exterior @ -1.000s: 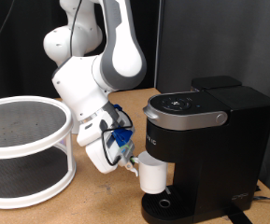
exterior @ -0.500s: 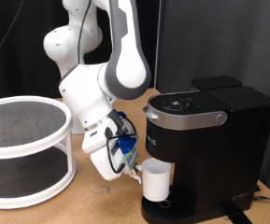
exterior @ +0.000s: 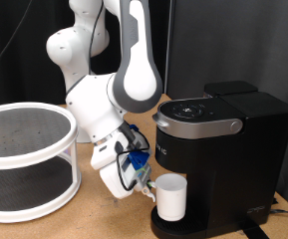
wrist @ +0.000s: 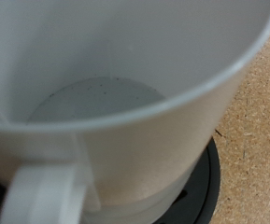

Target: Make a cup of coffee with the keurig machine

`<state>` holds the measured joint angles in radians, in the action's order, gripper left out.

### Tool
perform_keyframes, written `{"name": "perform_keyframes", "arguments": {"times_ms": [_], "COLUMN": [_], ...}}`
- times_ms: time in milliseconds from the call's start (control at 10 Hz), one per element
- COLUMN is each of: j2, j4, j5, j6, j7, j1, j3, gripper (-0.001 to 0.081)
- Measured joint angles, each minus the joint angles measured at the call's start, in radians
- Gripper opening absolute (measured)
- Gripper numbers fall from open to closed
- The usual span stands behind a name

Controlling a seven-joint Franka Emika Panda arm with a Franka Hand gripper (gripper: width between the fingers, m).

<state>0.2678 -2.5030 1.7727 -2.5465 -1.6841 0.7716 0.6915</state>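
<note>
The white cup's [exterior: 170, 197] base sits over the round drip tray [exterior: 173, 225], inside the tray's edge, and the cup would stand, so it is now time to open my gripper.
The white cup [exterior: 170, 197] stands upright under the spout of the black keurig machine [exterior: 223, 149], just above its round drip tray [exterior: 173, 225]. My gripper [exterior: 148, 186] is on the side of the cup towards the exterior view's left, shut on it at the handle. The wrist view is filled by the cup [wrist: 125, 103]: its inside is empty, and its handle [wrist: 43, 194] is close to the camera. The black drip tray [wrist: 198, 182] shows beneath it. The fingers do not show in the wrist view. The machine's lid is down.
A white two-tier round rack [exterior: 24, 159] stands on the wooden table [exterior: 94, 214] at the exterior view's left. The robot arm [exterior: 124, 80] leans in between the rack and the machine. A dark curtain hangs behind.
The gripper has carried the cup down and slightly towards the exterior view's right, closer to the drip tray.
</note>
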Motion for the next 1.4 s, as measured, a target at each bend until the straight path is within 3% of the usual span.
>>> {"name": "perform_keyframes", "arguments": {"times_ms": [200, 300, 400, 600, 700, 800, 900, 1300, 1400], "j2": [0.002, 0.002, 0.002, -0.007, -0.022, -0.048, -0.081, -0.254, -0.249], "j4": [0.003, 0.003, 0.002, -0.008, -0.021, -0.04, -0.06, -0.139, -0.139], "j5": [0.014, 0.014, 0.011, -0.026, -0.073, -0.146, -0.225, -0.46, -0.46], "j6": [0.011, 0.015, 0.019, 0.028, 0.031, 0.038, 0.055, 0.103, 0.099], "j7": [-0.018, -0.018, -0.018, -0.002, 0.024, 0.07, 0.112, 0.197, 0.197], "j1": [-0.004, -0.006, -0.01, -0.021, -0.026, -0.033, -0.043, -0.092, -0.092], "j3": [0.0, 0.002, 0.003, 0.016, 0.03, 0.049, 0.073, 0.153, 0.151], "gripper": [0.0067, 0.0197, 0.0197, 0.0471, 0.0471, 0.0666, 0.0767, 0.08, 0.08]}}
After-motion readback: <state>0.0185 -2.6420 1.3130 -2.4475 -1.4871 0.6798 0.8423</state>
